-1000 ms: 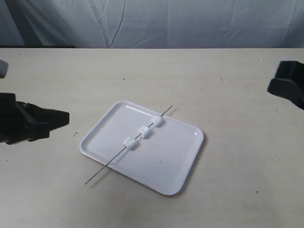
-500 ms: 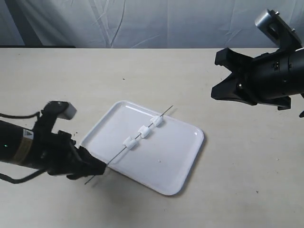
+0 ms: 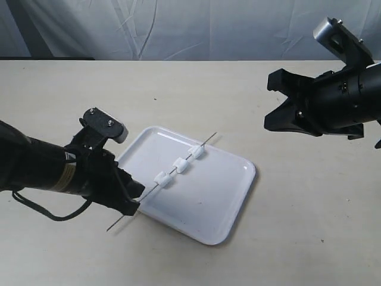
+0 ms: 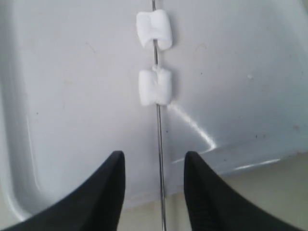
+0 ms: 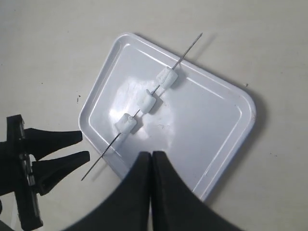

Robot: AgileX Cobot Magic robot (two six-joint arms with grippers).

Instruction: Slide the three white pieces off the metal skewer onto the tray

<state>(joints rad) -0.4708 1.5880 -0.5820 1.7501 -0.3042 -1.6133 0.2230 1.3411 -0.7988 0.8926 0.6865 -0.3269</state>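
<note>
It isn't time to close on the metal skewer yet: my left gripper's fingers are above the skewer's body [image 3: 150,191] at the tray's near edge [image 3: 172,225] and need to first go lower.
The metal skewer [image 3: 140,203] lies slantwise across the white tray [image 3: 208,205], its near end sticking out over the table. Three white pieces [image 3: 181,165] are threaded on it over the tray. My left gripper [image 3: 134,201] is open at the tray's near-left edge. In the left wrist view its fingers [image 4: 117,166] straddle the bare skewer [image 4: 160,144] without touching it, and two white pieces [image 4: 155,86] lie ahead. My right gripper [image 5: 151,156] is shut and empty, high above the table at the far right [image 3: 280,113]. The right wrist view looks down on the tray [image 5: 211,125].
The beige table [image 3: 297,226] spreads all round the tray. A grey cloth backdrop [image 3: 190,27] hangs behind its far edge. The left arm's cable [image 3: 53,214] loops over the table near the front left.
Both arms have come in from the edges of the view. The left gripper has moved up to the skewer's bare end at the tray's edge. Skewer and pieces have not moved.
</note>
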